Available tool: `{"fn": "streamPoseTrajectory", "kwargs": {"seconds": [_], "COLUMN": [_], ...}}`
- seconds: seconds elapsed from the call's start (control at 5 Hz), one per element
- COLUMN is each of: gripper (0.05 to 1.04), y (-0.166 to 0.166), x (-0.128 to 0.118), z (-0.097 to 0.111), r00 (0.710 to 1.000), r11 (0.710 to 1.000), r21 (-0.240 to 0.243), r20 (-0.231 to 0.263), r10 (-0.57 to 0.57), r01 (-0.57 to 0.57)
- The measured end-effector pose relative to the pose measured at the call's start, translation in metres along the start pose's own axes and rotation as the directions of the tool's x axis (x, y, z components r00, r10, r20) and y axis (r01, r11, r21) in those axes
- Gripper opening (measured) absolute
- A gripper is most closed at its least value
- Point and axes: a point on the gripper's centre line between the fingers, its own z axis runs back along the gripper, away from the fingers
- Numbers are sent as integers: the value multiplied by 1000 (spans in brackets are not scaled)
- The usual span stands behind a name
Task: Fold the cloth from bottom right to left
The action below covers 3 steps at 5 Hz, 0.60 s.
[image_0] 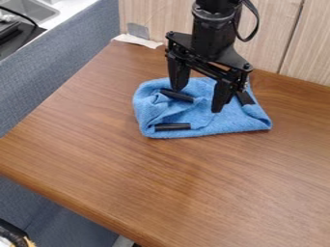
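Observation:
The robot will next use its gripper to grab the cloth by its flat, pointed lower corner and fold the cloth onto itself.
A blue cloth (pixel 222 126) lies crumpled and partly folded on the wooden table, near its back edge. My gripper (pixel 199 100) hangs over the cloth's upper middle, its two fingers spread wide apart with no cloth clearly held between them. Part of the cloth's upper area is hidden behind the gripper. Whether the fingertips touch the cloth, I cannot tell.
Black bars (pixel 172 127) lie on the cloth at its lower left, upper left and right. The wooden table (pixel 142 178) meets a wood-panelled wall (pixel 309 53) behind and a grey-blue partition (pixel 64 67) on the left. A whitish scrap (pixel 137 41) sits at the back left corner.

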Motion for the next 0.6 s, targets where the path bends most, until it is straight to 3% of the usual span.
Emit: {"fn": "streamPoseTrajectory", "kwargs": {"seconds": [0.2, 0.6], "gripper": [1000, 1000], "y": [-1, -29], "x": [-1, 27], "z": [-8, -25], "r00": [1000, 997], "r11": [1000, 1000], "r21": [-2, -21], "r20": [-28, -82], "r10": [4, -10], "r01": [-4, 8]}}
